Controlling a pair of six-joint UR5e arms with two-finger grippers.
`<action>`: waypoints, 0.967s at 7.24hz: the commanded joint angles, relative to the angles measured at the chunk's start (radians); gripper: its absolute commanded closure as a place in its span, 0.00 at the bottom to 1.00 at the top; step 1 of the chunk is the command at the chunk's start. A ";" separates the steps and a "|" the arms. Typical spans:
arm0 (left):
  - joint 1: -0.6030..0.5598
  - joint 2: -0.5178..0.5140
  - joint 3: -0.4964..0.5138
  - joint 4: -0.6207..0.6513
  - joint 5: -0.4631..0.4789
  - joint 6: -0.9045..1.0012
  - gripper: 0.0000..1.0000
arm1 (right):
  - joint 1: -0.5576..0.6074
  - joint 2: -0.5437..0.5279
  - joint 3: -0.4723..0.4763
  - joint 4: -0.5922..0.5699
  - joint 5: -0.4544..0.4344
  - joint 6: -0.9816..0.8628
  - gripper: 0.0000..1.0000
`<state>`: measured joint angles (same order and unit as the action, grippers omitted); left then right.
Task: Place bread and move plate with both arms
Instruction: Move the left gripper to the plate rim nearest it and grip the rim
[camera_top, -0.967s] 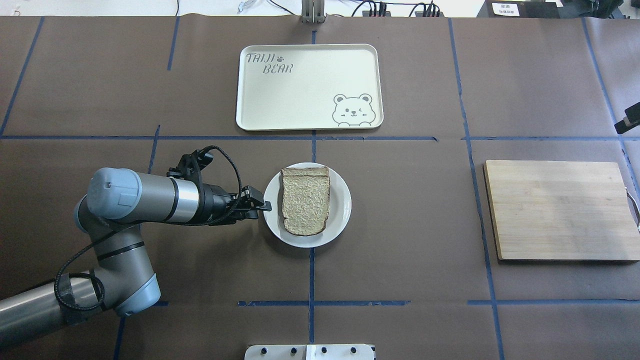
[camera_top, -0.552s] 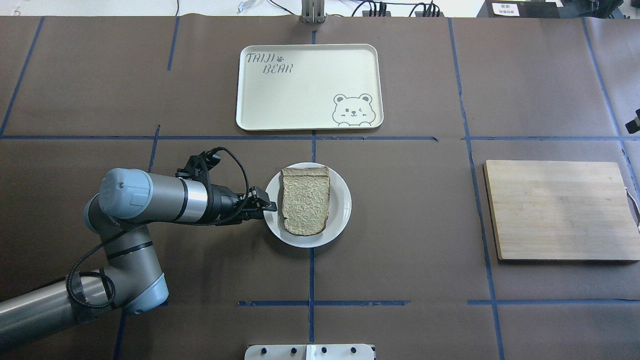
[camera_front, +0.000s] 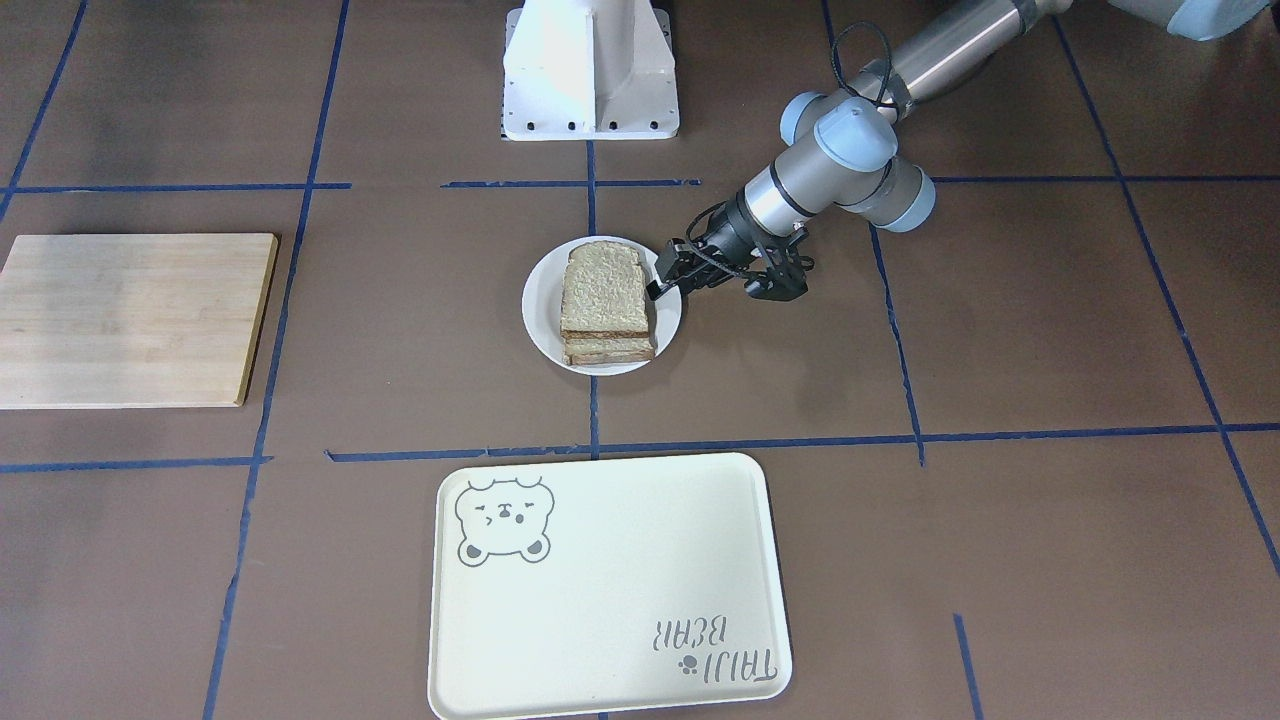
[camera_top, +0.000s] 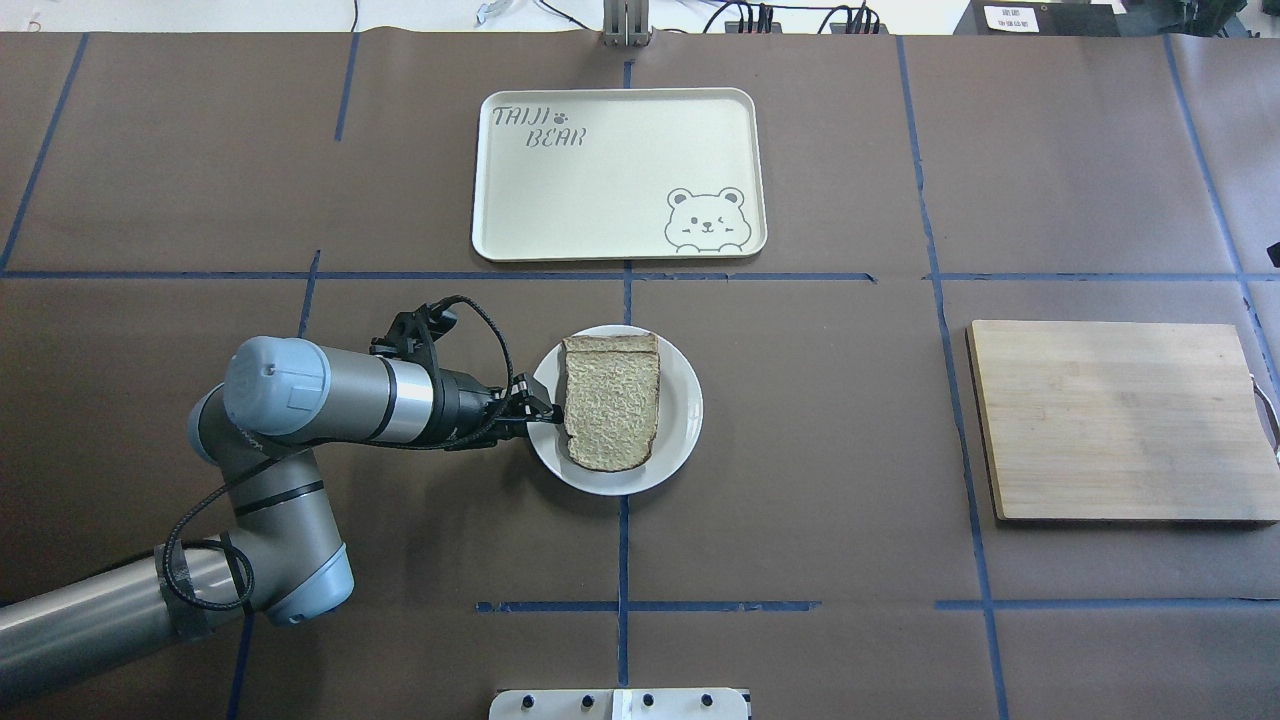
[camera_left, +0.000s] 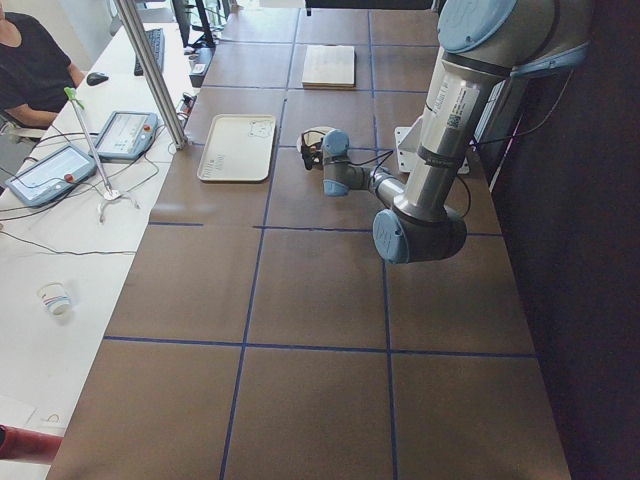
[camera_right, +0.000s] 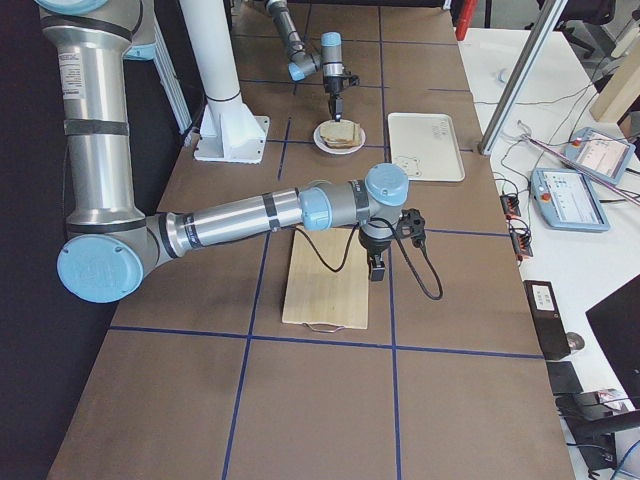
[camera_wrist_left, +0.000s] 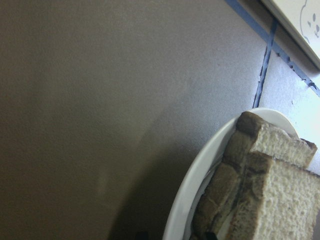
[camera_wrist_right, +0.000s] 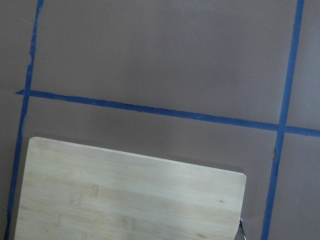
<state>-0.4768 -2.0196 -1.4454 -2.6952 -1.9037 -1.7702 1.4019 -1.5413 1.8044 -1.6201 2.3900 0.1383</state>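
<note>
The robot should next use its left gripper to grab the plate by its rim, so that the stacked bread stays untouched as the plate moves.
The white plate lies mid-table with the grainy bread slice on top of a stack on it; the front view shows the layers under the bread on the plate. My left gripper slants down at the plate's left rim, fingertips over the rim beside the bread, jaws apart and holding nothing; it also shows in the front view. The left wrist view shows the plate rim and bread close up. My right gripper hangs over the wooden board; I cannot tell its state.
A cream bear tray lies beyond the plate. A wooden cutting board lies at the right, also in the right wrist view. The white base column stands at the robot's side. Blue tape lines cross the brown table cover.
My left arm has moved right, bringing its fingertips from over the plate's left rim to beside the bread. The right gripper's tip has slid almost off the overhead view's right edge.
</note>
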 joint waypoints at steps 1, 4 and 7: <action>0.012 -0.002 0.008 0.002 0.000 0.000 0.58 | 0.008 0.000 0.000 -0.001 0.000 0.000 0.00; 0.014 -0.001 -0.001 0.002 -0.002 -0.002 0.88 | 0.026 -0.006 0.000 0.002 0.003 -0.002 0.00; 0.014 -0.004 -0.032 0.000 -0.002 -0.003 1.00 | 0.038 -0.013 -0.002 0.005 0.000 -0.014 0.00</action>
<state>-0.4634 -2.0217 -1.4696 -2.6950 -1.9051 -1.7731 1.4333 -1.5516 1.8027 -1.6168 2.3913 0.1331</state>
